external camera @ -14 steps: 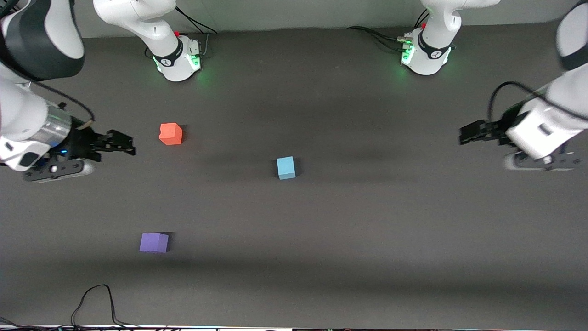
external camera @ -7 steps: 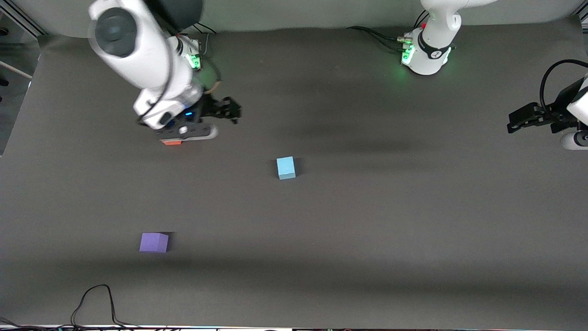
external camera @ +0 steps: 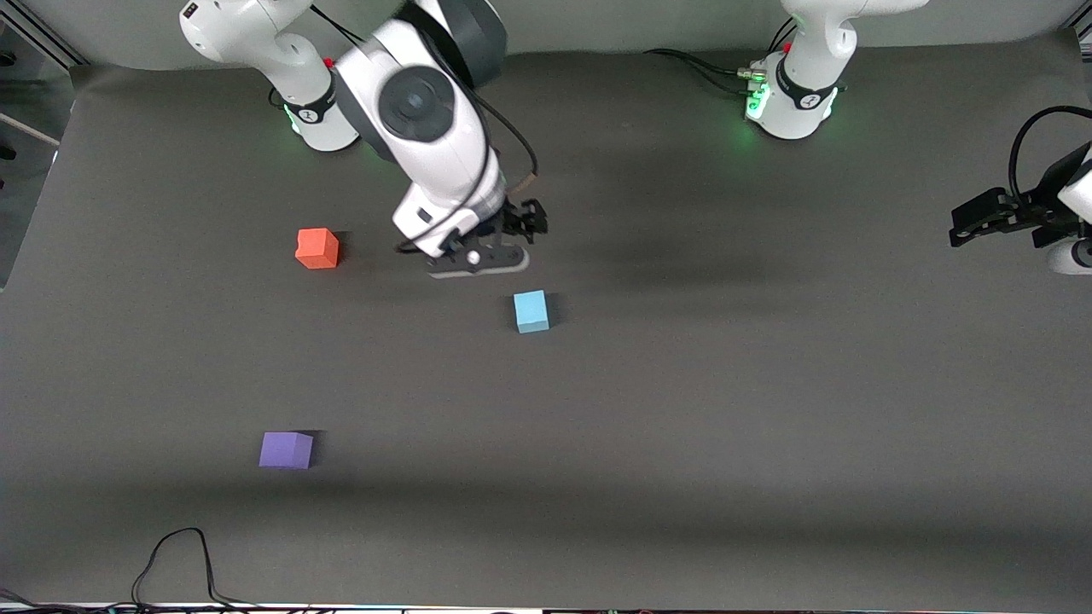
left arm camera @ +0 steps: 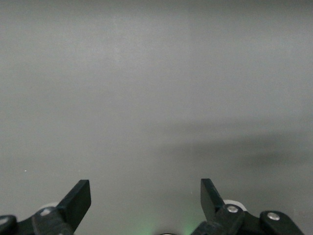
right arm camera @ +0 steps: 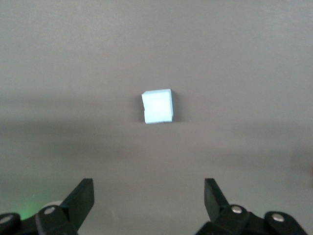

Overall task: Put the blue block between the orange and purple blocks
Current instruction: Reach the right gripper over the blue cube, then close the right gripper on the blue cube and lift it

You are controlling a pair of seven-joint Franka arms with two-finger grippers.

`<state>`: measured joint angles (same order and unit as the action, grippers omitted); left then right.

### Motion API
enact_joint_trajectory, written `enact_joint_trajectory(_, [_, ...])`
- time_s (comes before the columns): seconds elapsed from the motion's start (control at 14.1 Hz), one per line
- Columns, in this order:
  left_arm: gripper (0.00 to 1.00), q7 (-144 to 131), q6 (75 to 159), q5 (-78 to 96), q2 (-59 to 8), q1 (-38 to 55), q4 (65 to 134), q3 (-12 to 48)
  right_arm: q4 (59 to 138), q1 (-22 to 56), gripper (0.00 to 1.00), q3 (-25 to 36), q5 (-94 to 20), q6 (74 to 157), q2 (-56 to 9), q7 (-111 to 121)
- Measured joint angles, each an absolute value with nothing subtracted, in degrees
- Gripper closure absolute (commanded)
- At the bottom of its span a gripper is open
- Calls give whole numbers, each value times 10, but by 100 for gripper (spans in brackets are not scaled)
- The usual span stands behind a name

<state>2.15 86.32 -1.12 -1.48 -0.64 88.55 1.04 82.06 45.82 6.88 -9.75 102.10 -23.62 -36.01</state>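
Observation:
The right gripper grabs the blue block [external camera: 531,310] by its opposite sides next, to place it between the orange block [external camera: 316,248] and the purple block.
The blue block [external camera: 531,310] sits near the middle of the dark table. It also shows in the right wrist view [right arm camera: 158,106], ahead of the open fingers. The orange block [external camera: 316,248] lies toward the right arm's end. The purple block [external camera: 286,450] lies nearer the front camera than the orange one. My right gripper [external camera: 527,223] is open and empty, in the air over bare table beside the blue block. My left gripper [external camera: 968,223] is open and empty, over the table's edge at the left arm's end, waiting.
The dark mat [external camera: 682,409] covers the whole table. A black cable [external camera: 175,558] loops at the front edge, near the purple block. The arm bases [external camera: 320,119] stand along the back edge.
My right arm has swept from the table's end past the orange block to beside the blue block. My left gripper has drawn back toward the table's edge. The blocks have not moved.

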Motion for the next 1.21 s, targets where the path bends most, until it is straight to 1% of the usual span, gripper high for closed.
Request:
enact_joint_trajectory(0.28, [0,23,863,-10,-14,-2,886,9,842,466,0,69,-98,1124,-319,-342])
enact_joint_trajectory(0.43, [0,23,863,-8,-14,0,886,9,863,467,0,69,-98,1169,-341,-331])
enact_joint_trajectory(0.85, [0,27,863,-6,-14,1,886,10,953,475,0,69,-98,1279,-351,-328])
enact_joint_trajectory(1.21, [0,30,863,-6,-14,1,886,11,968,489,0,69,-98,1319,-380,-328])
